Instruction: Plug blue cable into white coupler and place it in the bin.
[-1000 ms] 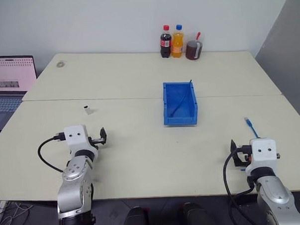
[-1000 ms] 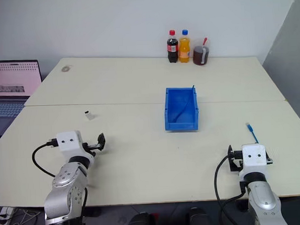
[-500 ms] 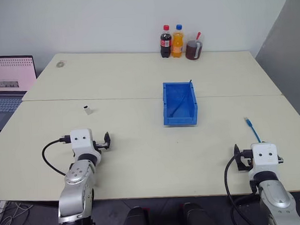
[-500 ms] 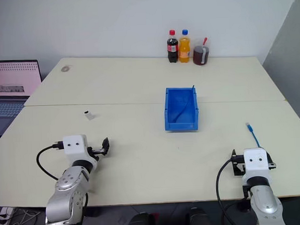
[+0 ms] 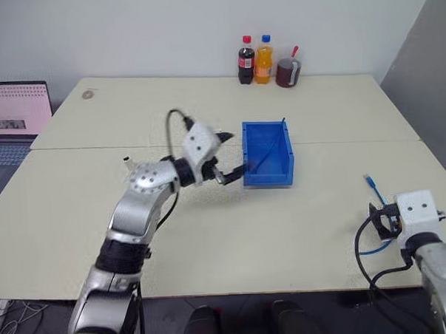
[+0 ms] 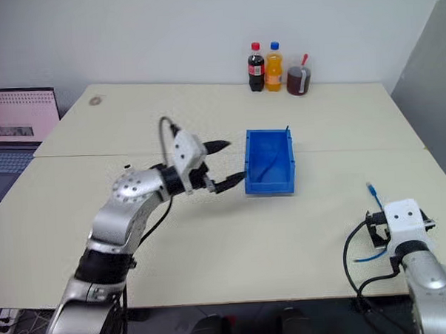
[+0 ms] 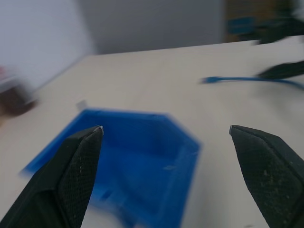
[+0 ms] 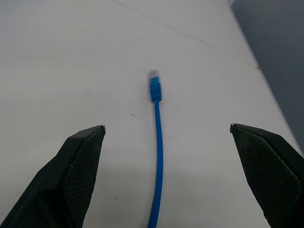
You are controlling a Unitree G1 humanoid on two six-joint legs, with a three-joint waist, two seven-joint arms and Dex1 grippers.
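I will grip the blue cord (image 8: 159,156) next with my right gripper, by its stiff plug end (image 8: 155,89), because that end needs to go into the white coupler.
The bin (image 5: 268,174) is bright blue and stands mid-table; a thin dark line lies inside it. My left gripper (image 5: 232,156) hovers raised just off the bin's left wall, open and empty; in the left wrist view its fingers (image 7: 76,166) frame the bin (image 7: 127,114). The white coupler (image 5: 126,162) is a tiny block on the table at the left, behind my left arm. The blue cable (image 5: 373,188) lies at the right with its plug end pointing away from me. My right gripper (image 8: 166,127) is open low over the table just short of the cable (image 8: 158,128), which runs between the fingers.
Two bottles (image 5: 254,61) and a dark mug (image 5: 287,73) stand at the table's far edge. A laptop (image 5: 13,117) sits off the left side. A small round disc (image 5: 89,94) lies far left. The table's right edge is close to the cable.
My left arm has swung up and right from the near left of the table to beside the bin. My right gripper has shifted right, closer to the cable. Both stay open.
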